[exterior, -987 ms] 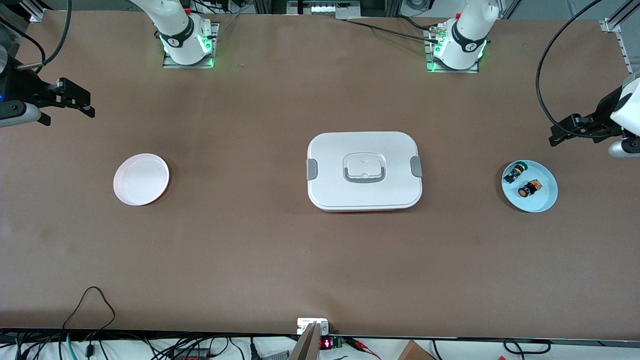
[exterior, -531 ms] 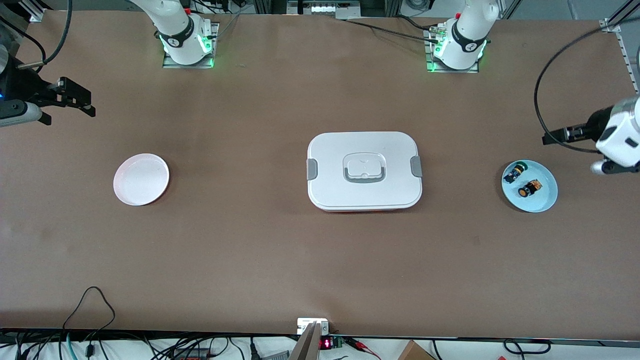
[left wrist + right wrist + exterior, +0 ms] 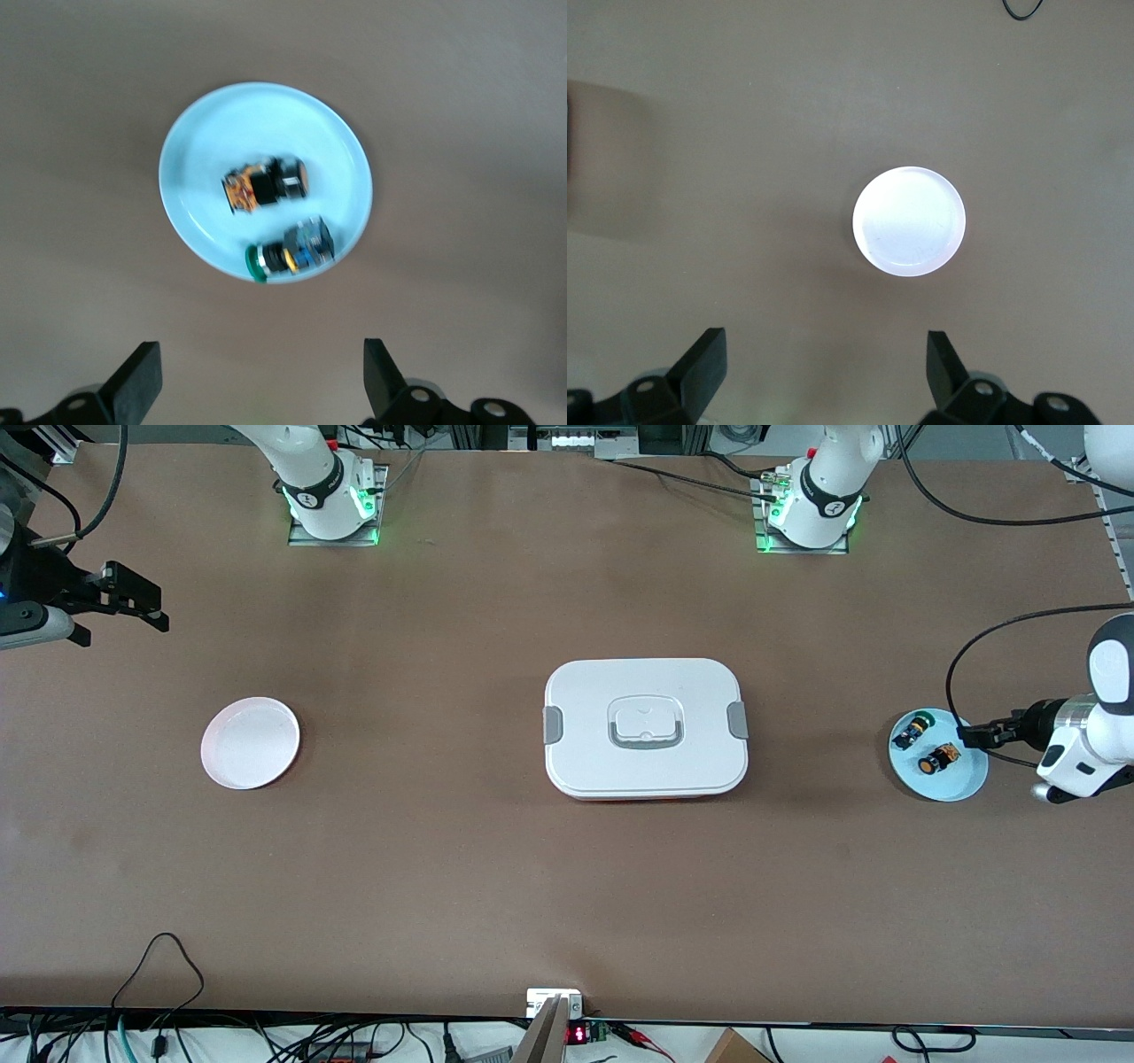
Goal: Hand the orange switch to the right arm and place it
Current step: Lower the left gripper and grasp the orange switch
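My left gripper grabs the orange switch by its orange body and round black head next, to pass it to the right arm.
The orange switch lies on its side on a light blue plate at the left arm's end of the table. It also shows in the left wrist view, on the same plate. A green-capped switch lies beside it, also seen in the left wrist view. My left gripper is open and empty in the air over the plate's rim; in its wrist view the plate lies ahead of the fingertips. My right gripper is open and empty and waits over the right arm's end of the table.
A white lidded box with grey clasps stands at the table's middle. A white plate sits toward the right arm's end and shows in the right wrist view ahead of the right gripper.
My left arm has swung toward the front camera and brought its gripper from above the bare table to the blue plate's rim. The right arm has not moved.
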You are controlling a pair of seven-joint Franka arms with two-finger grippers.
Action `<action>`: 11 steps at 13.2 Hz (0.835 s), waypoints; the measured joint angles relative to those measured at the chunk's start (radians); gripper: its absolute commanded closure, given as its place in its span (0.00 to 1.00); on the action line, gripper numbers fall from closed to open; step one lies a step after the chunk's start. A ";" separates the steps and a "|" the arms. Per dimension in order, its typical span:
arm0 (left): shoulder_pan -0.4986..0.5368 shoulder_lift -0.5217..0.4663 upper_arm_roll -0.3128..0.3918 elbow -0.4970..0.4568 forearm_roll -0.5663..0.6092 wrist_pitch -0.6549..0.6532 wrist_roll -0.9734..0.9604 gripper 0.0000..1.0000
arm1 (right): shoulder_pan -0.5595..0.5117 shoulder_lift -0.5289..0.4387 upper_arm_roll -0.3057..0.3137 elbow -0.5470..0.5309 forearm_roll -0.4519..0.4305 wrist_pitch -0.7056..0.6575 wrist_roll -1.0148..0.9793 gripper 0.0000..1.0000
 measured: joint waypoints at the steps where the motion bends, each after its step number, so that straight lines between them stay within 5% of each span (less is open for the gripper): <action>1: 0.001 0.012 0.000 -0.019 0.000 0.045 -0.030 0.00 | 0.000 0.000 0.000 0.000 0.000 0.000 0.000 0.00; 9: 0.034 0.135 -0.001 -0.206 0.000 0.527 -0.068 0.00 | 0.000 0.000 0.000 0.001 0.000 -0.001 0.000 0.00; 11: 0.034 0.135 -0.003 -0.229 0.000 0.560 -0.068 0.00 | 0.000 0.000 0.000 0.001 0.000 -0.001 0.000 0.00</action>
